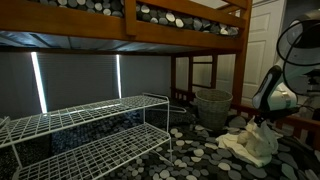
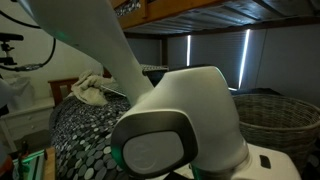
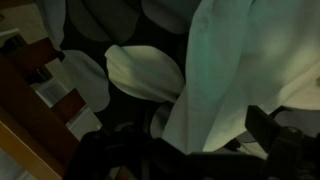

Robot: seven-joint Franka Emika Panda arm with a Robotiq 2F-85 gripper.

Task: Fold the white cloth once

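My open fingers are on both sides of the cloth's fold and it reaches up between them, so they would catch it if I closed now. It's time for me to close my gripper.
The white cloth point(image 1: 250, 146) lies bunched on the pebble-patterned bedspread point(image 1: 200, 160); it also shows in an exterior view point(image 2: 92, 90) at the far end of the bed. My gripper point(image 1: 262, 124) hangs just over its top. In the wrist view the cloth point(image 3: 235, 70) fills the right side and reaches down between my fingers point(image 3: 190, 145). The fingers stand apart, one dark finger at the right and one at the lower left. The gripper looks open around the fabric. The view is very dark.
A white wire rack point(image 1: 90, 125) stands on the bed. A wicker basket point(image 1: 212, 105) sits behind it, and it also shows in an exterior view point(image 2: 275, 110). A wooden bunk frame point(image 1: 150, 35) runs overhead. My arm's housing point(image 2: 180, 125) blocks much of one exterior view.
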